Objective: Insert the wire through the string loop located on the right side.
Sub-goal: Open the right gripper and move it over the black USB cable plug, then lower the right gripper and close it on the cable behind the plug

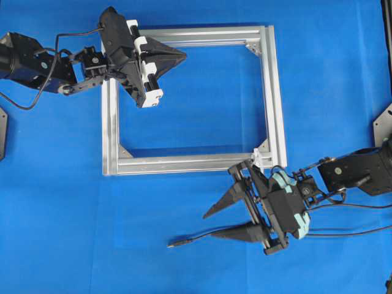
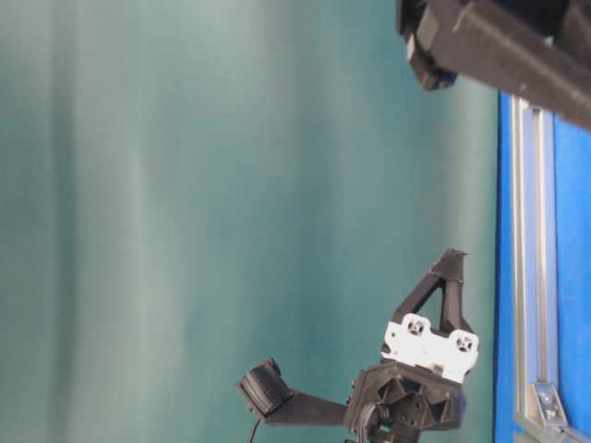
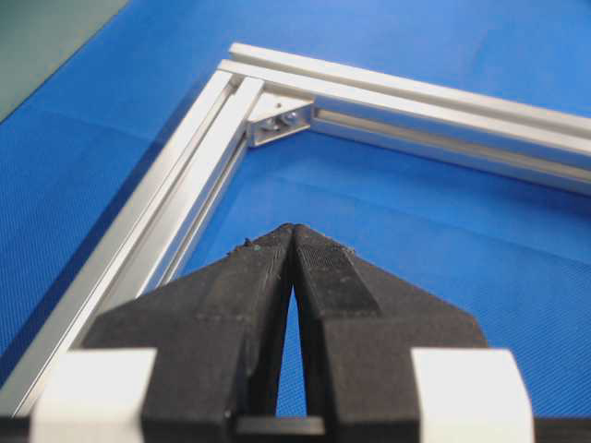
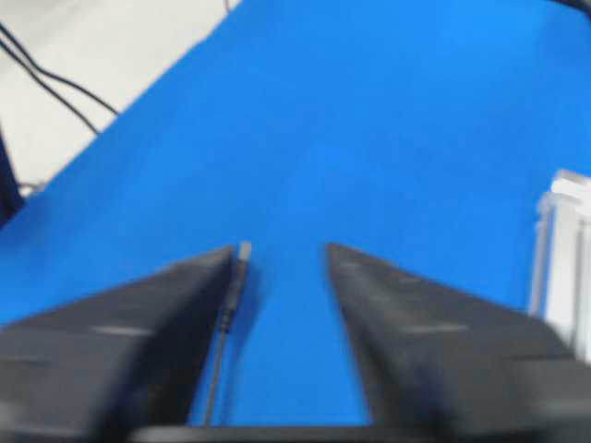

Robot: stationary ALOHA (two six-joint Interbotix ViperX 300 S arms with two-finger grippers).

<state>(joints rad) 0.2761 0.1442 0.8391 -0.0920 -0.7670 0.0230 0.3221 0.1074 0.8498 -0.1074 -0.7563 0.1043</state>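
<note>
My right gripper takes hold of the wire next, by its length behind that tip (image 1: pixel 216 230), to feed the plug tip (image 1: pixel 180 242) through the string loop.
The wire (image 1: pixel 196 237) lies on the blue cloth below the silver frame (image 1: pixel 275 92), its plug tip (image 1: pixel 173 244) pointing left. My right gripper (image 1: pixel 208 225) is open and low over it. In the right wrist view the wire (image 4: pixel 222 332) runs between the fingers, close along the left finger (image 4: pixel 138 323), and nothing pinches it. A small whitish piece (image 1: pixel 262 158) sits at the frame's lower right corner; the string loop itself is too small to make out. My left gripper (image 1: pixel 184 56) is shut on nothing, hovering inside the frame's upper left corner (image 3: pixel 277 120).
Each arm's own black cables trail off the left and right sides. Open blue cloth lies inside the frame (image 3: pixel 185 194) and below it. The frame's lower right corner (image 4: pixel 563 268) shows just behind my right gripper (image 4: pixel 280 249). The table-level view shows my left gripper (image 2: pixel 452 257) raised.
</note>
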